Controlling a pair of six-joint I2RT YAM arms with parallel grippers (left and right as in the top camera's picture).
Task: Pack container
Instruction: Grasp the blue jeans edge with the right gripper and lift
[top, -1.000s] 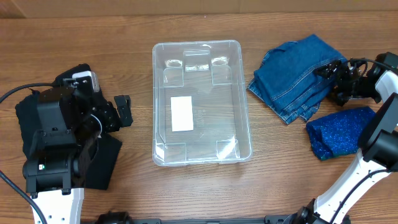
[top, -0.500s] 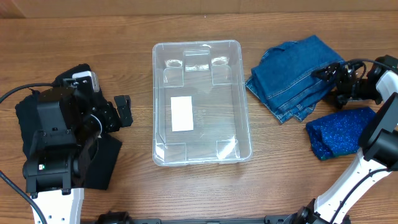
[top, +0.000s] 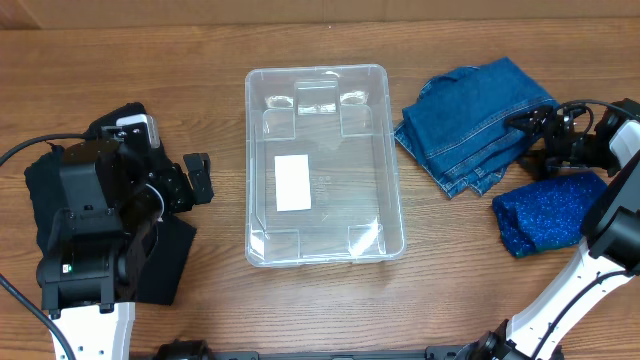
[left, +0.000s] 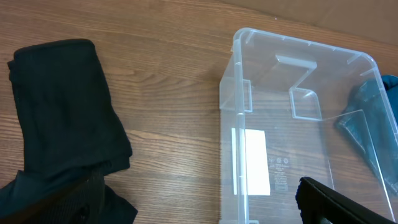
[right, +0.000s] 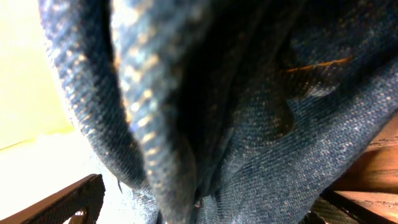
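My right gripper is about to grip the folded blue jeans by the edge farthest from the container, which leaves the jeans' body free to pack inside.
The clear container (top: 316, 71) stands empty at mid-table with a white label (top: 292, 183) on its bottom; it also shows in the left wrist view (left: 235, 74). Folded blue jeans (top: 470, 125) lie to its right. My right gripper (top: 528, 128) is at the jeans' right edge, open, with a fold of denim (right: 249, 93) between its spread fingers (right: 208, 205). My left gripper (top: 200, 178) is open and empty to the left of the container, and its fingers show low in the left wrist view (left: 199, 202).
A black cloth (top: 165, 260) lies under the left arm and shows in the left wrist view (left: 62, 106). A speckled blue cloth (top: 545, 210) lies in front of the jeans, at the right.
The jeans have shifted a little to the left and bunched at their right edge. My right gripper has moved slightly down the frame. The left arm has not moved.
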